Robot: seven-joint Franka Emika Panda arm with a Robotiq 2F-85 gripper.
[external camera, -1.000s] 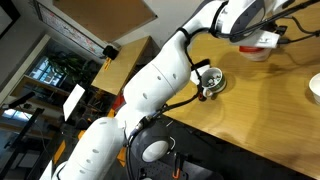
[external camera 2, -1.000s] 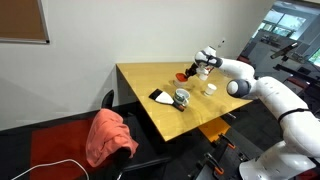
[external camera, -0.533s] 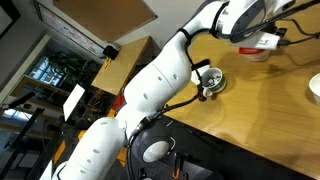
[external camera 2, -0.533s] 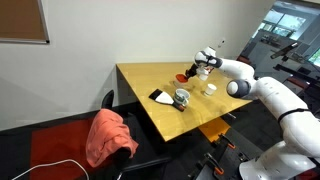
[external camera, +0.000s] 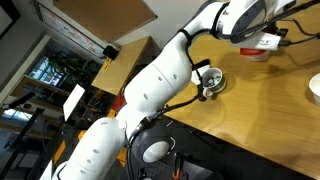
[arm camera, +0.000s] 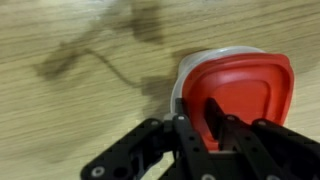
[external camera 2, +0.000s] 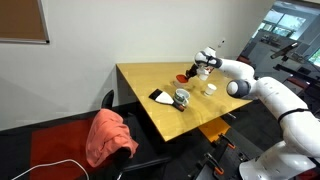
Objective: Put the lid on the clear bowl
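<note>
The red lid lies across the whitish rim and would stay on the clear bowl, so it is now time for my gripper to open.
The red lid [arm camera: 240, 95] lies on top of the clear bowl [arm camera: 178, 88], whose whitish rim shows round the lid's left and top edges. My gripper [arm camera: 200, 125] is over the lid's near-left edge, with one finger outside the rim and one on the lid's top, shut on that edge. In both exterior views the lid [external camera: 266, 41] [external camera 2: 183, 76] sits under the gripper [external camera: 258, 36] [external camera 2: 194, 70] at the far side of the wooden table. The bowl [external camera: 259, 51] shows as a pale shape beneath it.
A white and green mug [external camera: 212, 80] [external camera 2: 182, 97] stands nearer the table's middle. An opaque white cup [external camera: 314, 88] [external camera 2: 210, 88] is off to the side. A black flat object [external camera 2: 160, 96] lies near the mug. A red cloth [external camera 2: 108, 135] hangs over a chair.
</note>
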